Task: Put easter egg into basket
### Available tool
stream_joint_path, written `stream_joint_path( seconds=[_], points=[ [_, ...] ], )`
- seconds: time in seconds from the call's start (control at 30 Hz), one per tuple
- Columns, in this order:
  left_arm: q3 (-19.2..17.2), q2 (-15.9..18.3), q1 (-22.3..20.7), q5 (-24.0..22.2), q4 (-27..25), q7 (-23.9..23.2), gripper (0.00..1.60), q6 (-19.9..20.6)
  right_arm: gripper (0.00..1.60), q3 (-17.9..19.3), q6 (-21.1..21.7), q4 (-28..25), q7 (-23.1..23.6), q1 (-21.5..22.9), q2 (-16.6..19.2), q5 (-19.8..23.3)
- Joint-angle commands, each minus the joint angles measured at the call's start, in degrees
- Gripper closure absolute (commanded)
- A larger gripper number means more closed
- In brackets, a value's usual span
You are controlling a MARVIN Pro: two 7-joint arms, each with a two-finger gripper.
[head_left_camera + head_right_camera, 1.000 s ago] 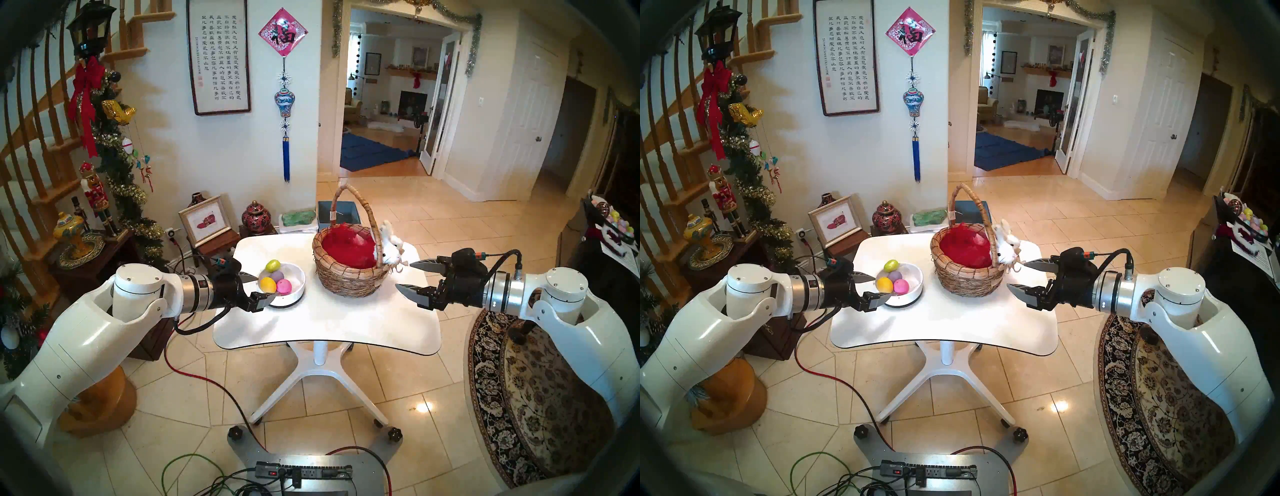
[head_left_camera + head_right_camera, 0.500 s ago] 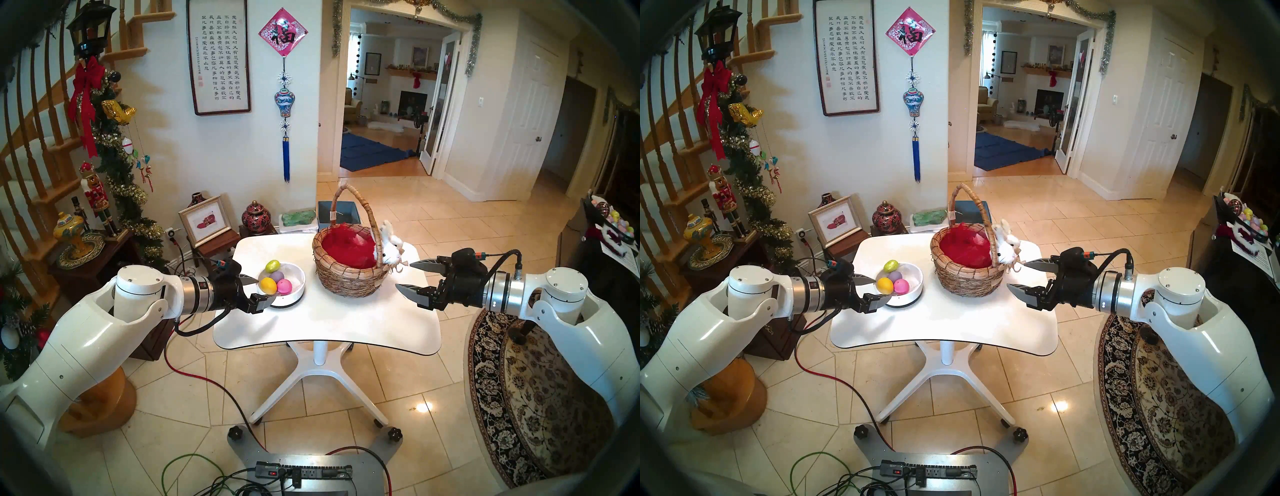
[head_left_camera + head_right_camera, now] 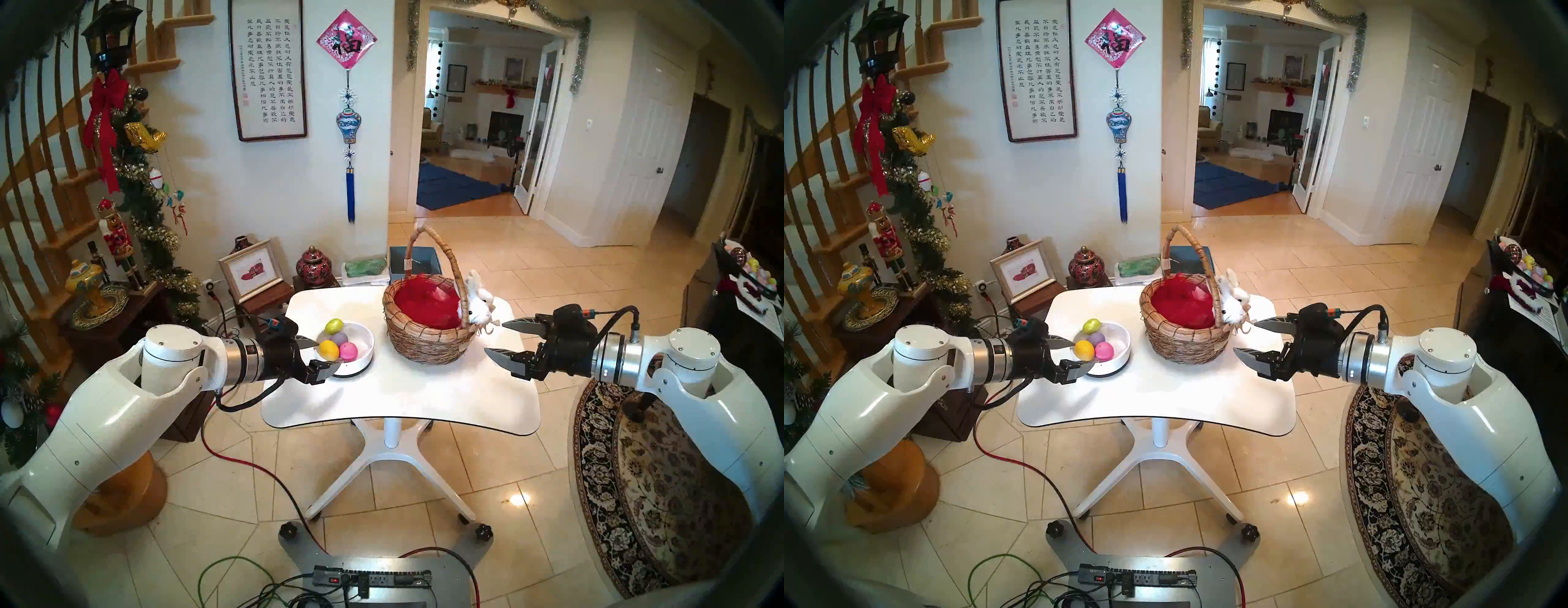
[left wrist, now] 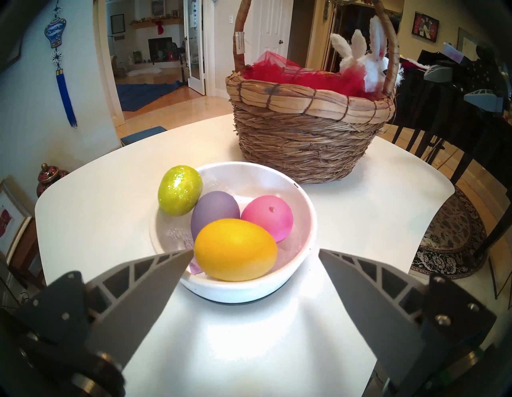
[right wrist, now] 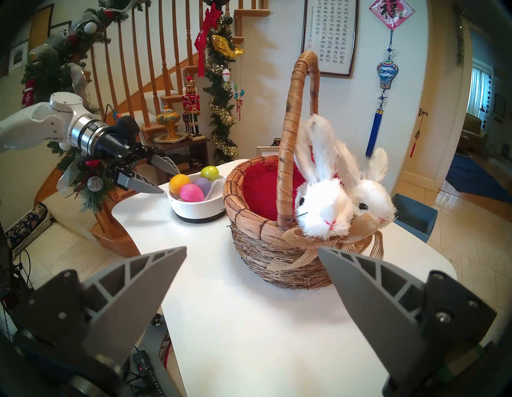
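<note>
The purple (image 4: 214,212) and pink eggs sit close along one long side of the yellow egg, so my left gripper will grab the yellow egg by its opposite rounded ends next.
Several Easter eggs lie in a low white bowl (image 3: 370,349) (image 4: 312,230) on the table's left side: yellow (image 3: 329,349) (image 4: 235,249), pink (image 4: 267,216), purple (image 4: 214,212) and glittery green (image 4: 180,194). My left gripper (image 3: 326,355) (image 4: 256,251) is open at the bowl's near-left rim, its fingers on either side of the yellow egg without touching it. The wicker basket (image 3: 428,339) (image 5: 255,249), red-lined with a tall handle and white plush bunnies (image 5: 321,205), stands to the bowl's right. Beside the basket's right side my right gripper (image 3: 494,337) (image 5: 252,248) is open and empty.
The white pedestal table (image 3: 399,399) is small, with its edges close to both arms. Dark side tables with vases and a framed picture (image 3: 250,271) stand behind on the left. A blue bin (image 3: 413,261) sits behind the basket. A dark container of pastel eggs (image 3: 751,271) rests far right.
My left gripper has crept a little to the right, closer over the bowl's rim toward the yellow egg. The right arm has stayed still.
</note>
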Motion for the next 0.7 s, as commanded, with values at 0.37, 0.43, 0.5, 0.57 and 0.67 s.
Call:
stream_joint_path(
  seconds=[0.37,0.43,0.5,0.57,0.67],
  points=[
    [0.45,-1.66,-2.5,1.25,0.46,1.15,0.0,0.78,0.0,0.47,-0.08,-0.07,-0.07,0.08,0.12,0.06],
    [0.59,-1.76,-2.6,1.37,0.6,1.05,0.0,0.87,0.0,0.48,-0.08,-0.07,-0.07,0.08,0.12,0.06],
    [0.67,-1.82,-2.62,1.49,0.64,1.06,0.0,0.89,0.0,0.48,-0.08,-0.07,-0.07,0.08,0.12,0.06],
    [0.68,-1.91,-2.6,1.58,0.65,1.12,0.0,1.01,0.0,0.48,-0.08,-0.07,-0.07,0.08,0.12,0.06],
    [0.63,-2.06,-2.57,1.67,0.71,1.09,0.0,1.08,0.0,0.48,-0.08,-0.07,-0.07,0.08,0.12,0.06]
  ],
)
